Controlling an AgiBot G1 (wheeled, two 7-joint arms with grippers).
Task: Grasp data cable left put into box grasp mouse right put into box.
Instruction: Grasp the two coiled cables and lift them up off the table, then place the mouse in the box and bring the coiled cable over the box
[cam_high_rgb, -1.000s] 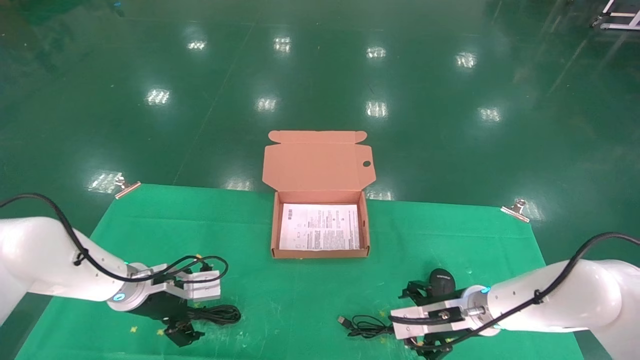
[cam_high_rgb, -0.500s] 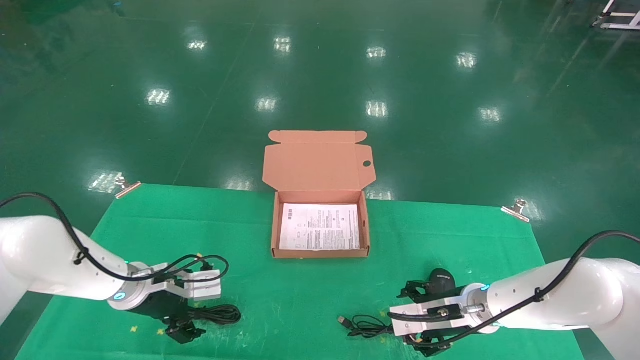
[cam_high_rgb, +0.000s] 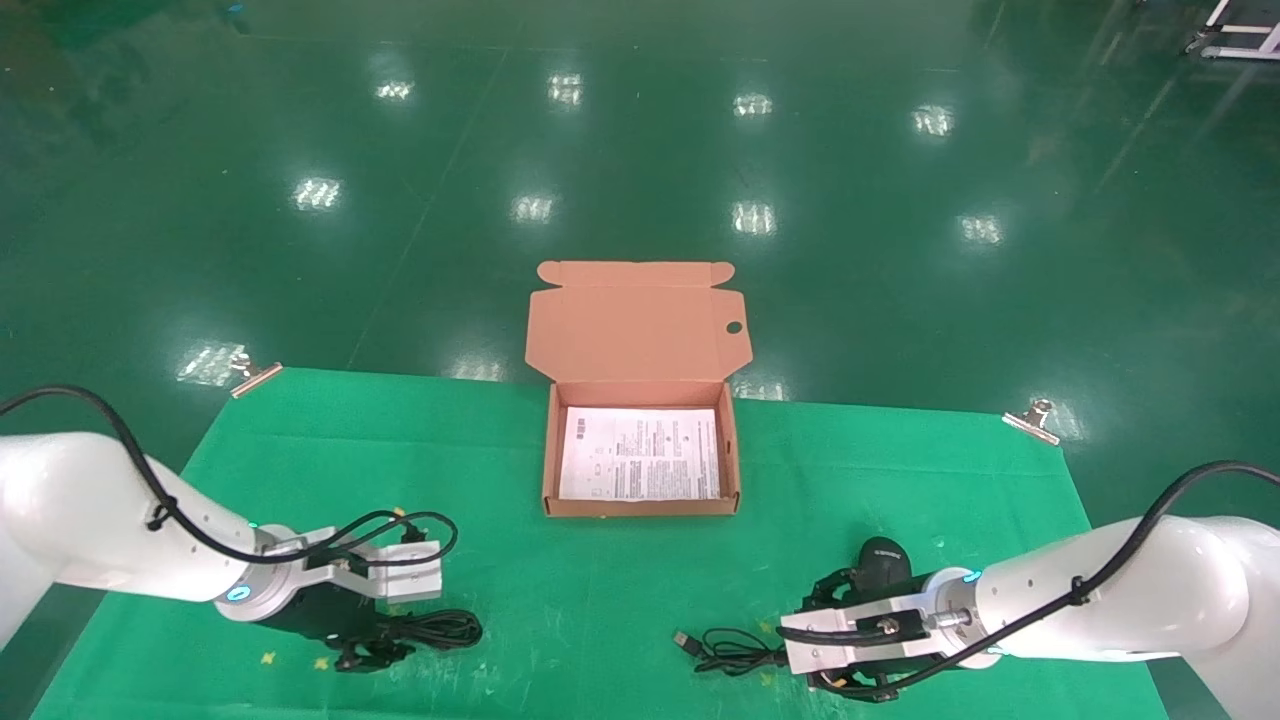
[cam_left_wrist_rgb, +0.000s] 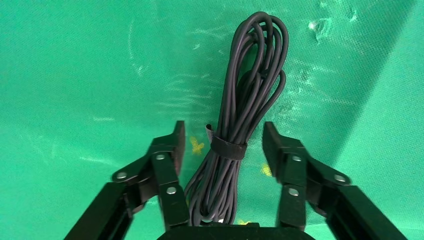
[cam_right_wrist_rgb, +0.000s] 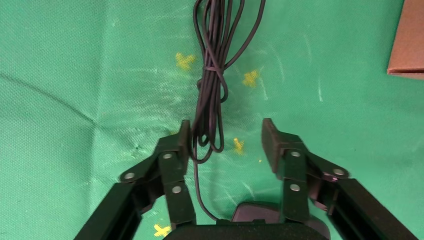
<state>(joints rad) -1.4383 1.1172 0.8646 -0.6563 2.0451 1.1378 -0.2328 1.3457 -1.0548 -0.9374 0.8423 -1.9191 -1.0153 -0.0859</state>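
Note:
My right gripper picks up the mouse's cord by the tied bundle (cam_high_rgb: 734, 652) next, to put the mouse into the box (cam_high_rgb: 640, 510).
The data cable (cam_high_rgb: 440, 630) lies on the green mat at the near left; in the left wrist view (cam_left_wrist_rgb: 250, 90) it is a strapped black bundle. My left gripper (cam_high_rgb: 368, 655) is open, low over the mat, with its fingers on either side of the bundle's strapped middle (cam_left_wrist_rgb: 223, 142). The mouse (cam_high_rgb: 882, 560) sits at the near right, and its back edge shows in the right wrist view (cam_right_wrist_rgb: 260, 212). My right gripper (cam_high_rgb: 845, 640) is open, right at the mouse, fingers apart (cam_right_wrist_rgb: 226, 137). The mouse's cord (cam_right_wrist_rgb: 212, 75) runs past one finger. The box (cam_high_rgb: 640, 510) stands open at mid-table.
A white printed sheet (cam_high_rgb: 640, 455) lies in the box, and the lid flap (cam_high_rgb: 640, 320) stands up behind. The cord's USB plug (cam_high_rgb: 684, 640) lies left of my right gripper. Metal clips (cam_high_rgb: 255, 375) (cam_high_rgb: 1030, 420) hold the mat's far corners. A box corner (cam_right_wrist_rgb: 410, 40) shows in the right wrist view.
Both grippers have stayed in place while their fingers have begun to close. The left gripper's fingers have drawn closer together around the cable bundle, and the right gripper's have drawn closer together at the mouse. The box has not moved.

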